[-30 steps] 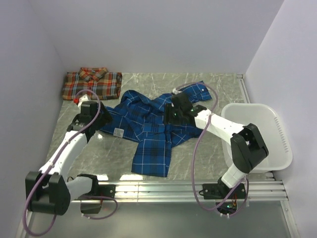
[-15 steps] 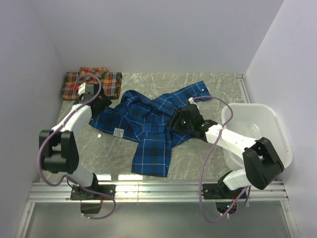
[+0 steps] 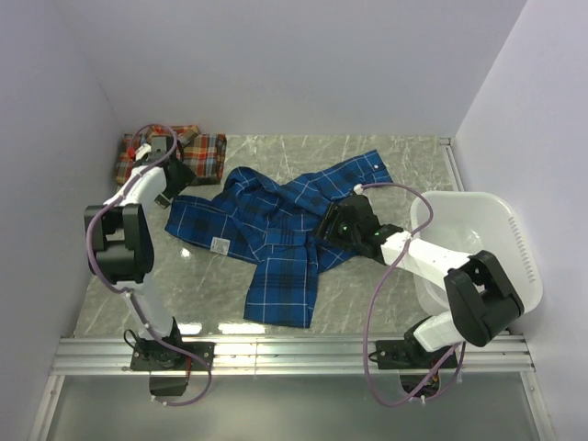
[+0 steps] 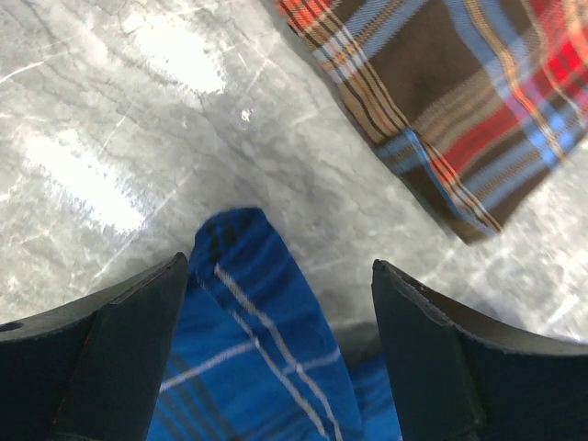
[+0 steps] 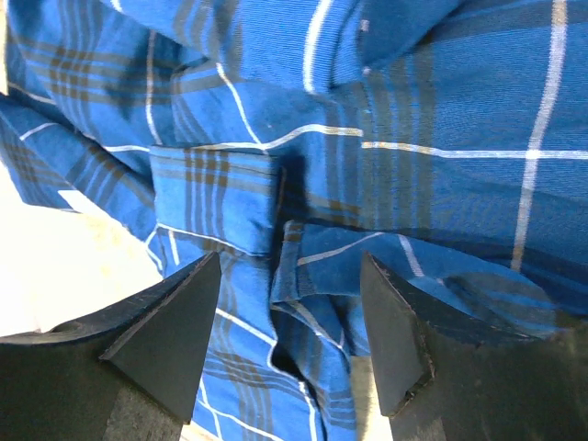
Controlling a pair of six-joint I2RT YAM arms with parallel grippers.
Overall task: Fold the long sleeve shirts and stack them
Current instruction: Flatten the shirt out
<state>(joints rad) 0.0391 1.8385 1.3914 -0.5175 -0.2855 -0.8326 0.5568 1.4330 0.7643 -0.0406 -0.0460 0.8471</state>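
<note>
My left fingers are above the blue shirt's tip and would miss now; they should lower first, then close on it.
The royal blue plaid shirt [image 3: 276,230] lies spread and rumpled in the middle of the table, one sleeve reaching to the back right. A red-orange plaid shirt [image 3: 175,154] lies folded at the back left. My left gripper [image 3: 175,191] hovers open at the blue shirt's left edge; in the left wrist view a blue cloth tip [image 4: 266,358] lies between the fingers [image 4: 119,349], with the red-orange shirt [image 4: 459,101] beyond. My right gripper [image 3: 324,227] is open over the blue shirt's right side, where bunched blue folds [image 5: 303,276] lie between its fingers [image 5: 395,331].
A white plastic basket [image 3: 514,239] stands at the right edge of the marbled table [image 3: 211,285], close to the right arm. Lilac walls close in the left, back and right. A metal rail [image 3: 294,354] runs along the near edge.
The left arm has swung toward the back left, carrying its gripper to the blue shirt's left tip. The right gripper has moved a little toward the front right and stays over the shirt's right side.
</note>
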